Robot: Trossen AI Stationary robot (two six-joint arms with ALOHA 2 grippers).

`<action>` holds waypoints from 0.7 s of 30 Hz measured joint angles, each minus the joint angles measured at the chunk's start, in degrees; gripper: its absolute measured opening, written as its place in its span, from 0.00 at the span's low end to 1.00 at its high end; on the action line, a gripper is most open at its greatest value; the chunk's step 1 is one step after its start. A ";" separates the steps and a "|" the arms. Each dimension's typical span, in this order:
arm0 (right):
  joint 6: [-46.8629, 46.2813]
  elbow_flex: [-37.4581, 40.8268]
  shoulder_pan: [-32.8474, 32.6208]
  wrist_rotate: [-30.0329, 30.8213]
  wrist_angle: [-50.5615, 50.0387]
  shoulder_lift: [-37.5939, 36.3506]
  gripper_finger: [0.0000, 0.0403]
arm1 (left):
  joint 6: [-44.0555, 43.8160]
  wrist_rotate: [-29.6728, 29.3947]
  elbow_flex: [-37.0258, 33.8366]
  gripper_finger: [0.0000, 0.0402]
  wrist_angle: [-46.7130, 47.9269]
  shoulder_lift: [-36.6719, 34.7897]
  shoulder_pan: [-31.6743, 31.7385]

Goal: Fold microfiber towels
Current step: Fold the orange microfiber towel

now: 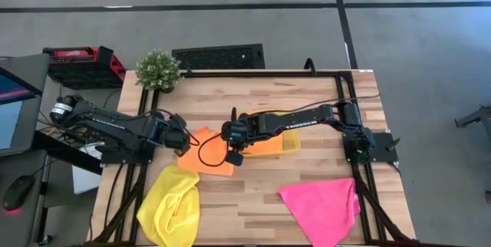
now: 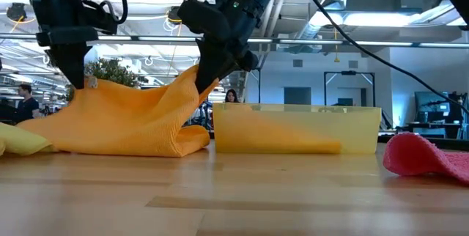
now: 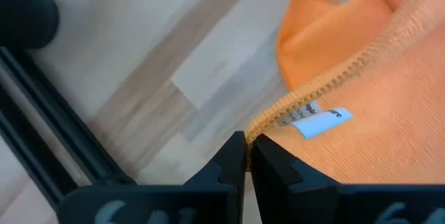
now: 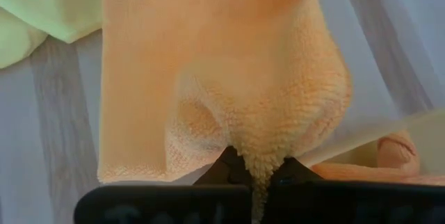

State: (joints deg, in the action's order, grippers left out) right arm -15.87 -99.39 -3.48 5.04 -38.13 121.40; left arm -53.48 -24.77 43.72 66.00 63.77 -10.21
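Note:
My fingers are holding the pinched fold (image 4: pixel 256 144) above the orange towel's flat body (image 4: pixel 139 92), so the fold would settle onto the flat body. My right gripper should open.
An orange towel (image 1: pixel 205 153) is held up at two points over the table's middle, and its lower part (image 2: pixel 146 142) rests on the wood. My left gripper (image 1: pixel 184 141) is shut on its left corner. My right gripper (image 1: pixel 232 155) is shut on its right part. A second orange towel (image 1: pixel 268 146) lies in the translucent yellow tray (image 1: pixel 293 141). A yellow towel (image 1: pixel 170 205) lies at the near left, and a pink towel (image 1: pixel 322 207) at the near right, both draped over the table's near edge. My left gripper pinches the orange towel's stitched edge (image 3: pixel 272 117) at a corner between its two fingers, beside a white label (image 3: pixel 316 121), coming from above. The corner is lifted; the cloth slopes down from it. My right gripper pinches a bunched fold of the orange towel (image 4: pixel 259 156) between its two fingers, pointing down. The cloth is raised at the hold and slopes to the table.
A potted plant (image 1: pixel 159 70) stands at the far left edge of the table. The tray (image 2: pixel 293 130) stands right beside the held towel. A black cable (image 1: pixel 211 151) loops over the towel. Bare wood lies toward the near middle (image 1: pixel 245 201).

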 joint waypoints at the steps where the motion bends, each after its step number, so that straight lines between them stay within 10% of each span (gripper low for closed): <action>1: -0.58 0.00 0.11 -0.02 0.00 0.00 0.03 | 0.04 -0.64 0.00 0.03 0.00 0.00 0.25; 21: -0.75 -0.02 0.32 -0.46 0.04 0.00 0.30 | 4.95 -2.91 0.00 0.28 0.00 0.00 4.70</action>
State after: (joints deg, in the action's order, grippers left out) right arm -16.62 -99.42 -3.16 4.58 -38.09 121.40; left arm -48.53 -27.67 43.72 66.00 63.77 -5.50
